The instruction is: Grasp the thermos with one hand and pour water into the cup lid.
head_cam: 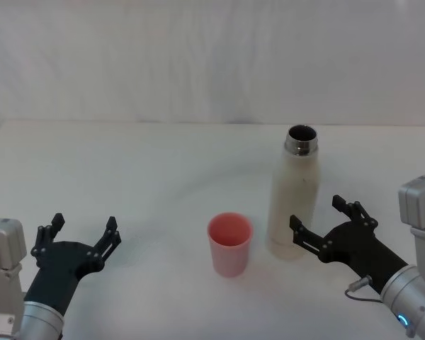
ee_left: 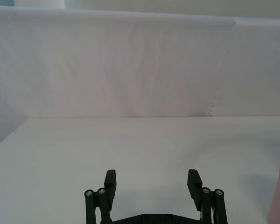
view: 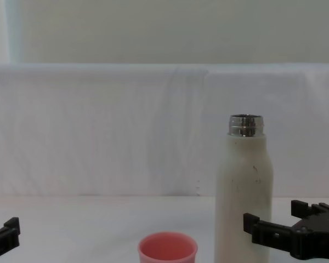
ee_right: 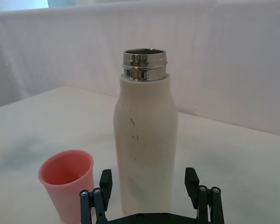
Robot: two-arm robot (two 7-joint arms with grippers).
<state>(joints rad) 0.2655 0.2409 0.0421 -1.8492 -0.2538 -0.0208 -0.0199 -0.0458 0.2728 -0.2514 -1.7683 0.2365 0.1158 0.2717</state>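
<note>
My right gripper should next take the thermos by its cream-white body [view: 242,205], so that its open steel neck stays free to pour into the cup lid [view: 168,248].
The cream-white thermos [head_cam: 295,195] stands upright on the white table right of centre, its steel neck open with no cap. The pink cup stands upright just left of it and slightly nearer me. My right gripper [head_cam: 315,214] is open at the thermos's lower right side, one finger in front of the body and the other to its right, gripping nothing. In the right wrist view the thermos [ee_right: 144,140] rises just beyond the open gripper [ee_right: 148,181], with the cup beside it. My left gripper [head_cam: 85,222] is open and low at the near left.
The white table [head_cam: 127,177] ends at a white cloth backdrop [head_cam: 212,64] behind. In the chest view the thermos [view: 244,192] towers over the cup, and the right gripper [view: 272,218] reaches in beside it.
</note>
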